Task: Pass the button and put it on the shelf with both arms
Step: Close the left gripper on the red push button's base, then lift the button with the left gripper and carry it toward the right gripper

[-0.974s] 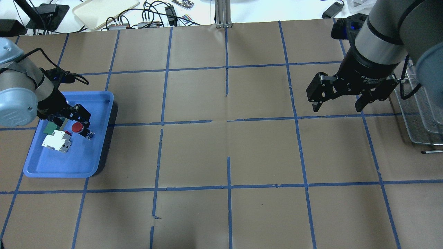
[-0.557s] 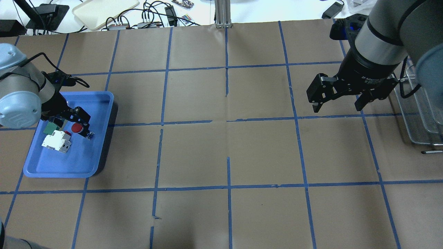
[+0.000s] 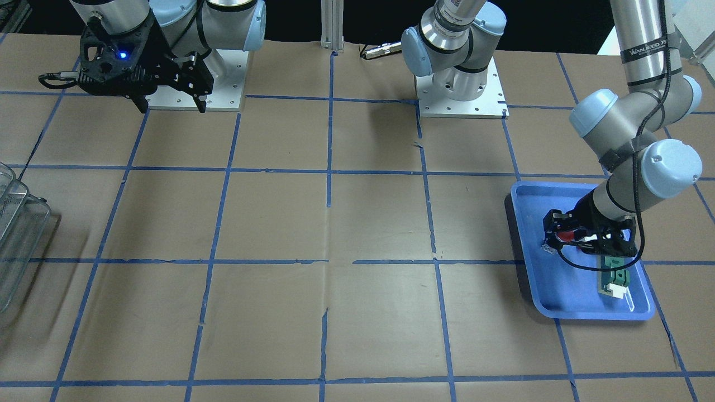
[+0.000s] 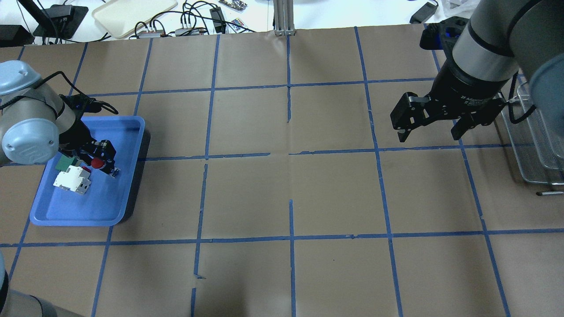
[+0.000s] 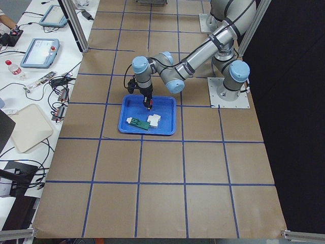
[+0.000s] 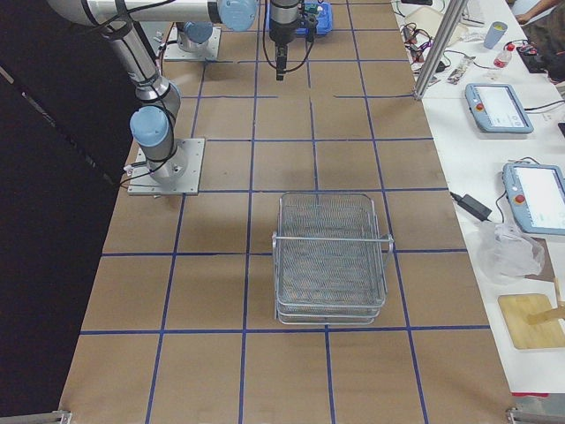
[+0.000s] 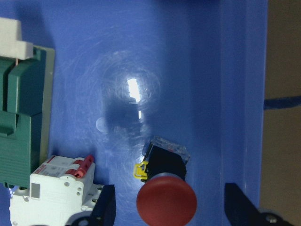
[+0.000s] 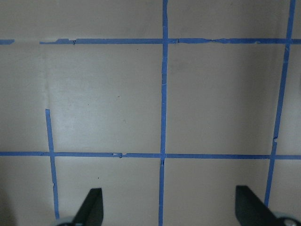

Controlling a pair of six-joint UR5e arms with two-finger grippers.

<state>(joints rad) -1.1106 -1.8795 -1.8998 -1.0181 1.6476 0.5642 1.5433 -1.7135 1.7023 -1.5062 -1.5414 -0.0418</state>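
The button's clear base point(image 3: 549, 248) has to stay free for the handover, so my left gripper needs to grab the button's red-end with the cap point(image 3: 566, 235).
The button point(image 4: 97, 163), with red cap and black body, stands upright in the blue tray point(image 4: 132, 176). In the left wrist view the button point(image 7: 167, 203) lies between my two fingers with gaps on both sides. My left gripper point(image 4: 91, 160) is open and low over it; it also shows in the left wrist view point(image 7: 171, 211) and the front view point(image 3: 581, 239). My right gripper point(image 4: 428, 134) is open and empty, hovering above the table at the right. The wire shelf point(image 6: 331, 256) stands at the far right point(image 4: 535, 145).
A green flat part point(image 4: 65, 163) and a white-and-red block point(image 4: 72, 181) lie in the tray just left of the button; both show in the left wrist view point(image 7: 21, 127) point(image 7: 56, 188). Cables and a beige tray point(image 4: 132, 13) lie beyond the table's far edge.
My left gripper has come down closer around the button and its arm has shifted slightly. The button has not moved. The right arm is almost still.
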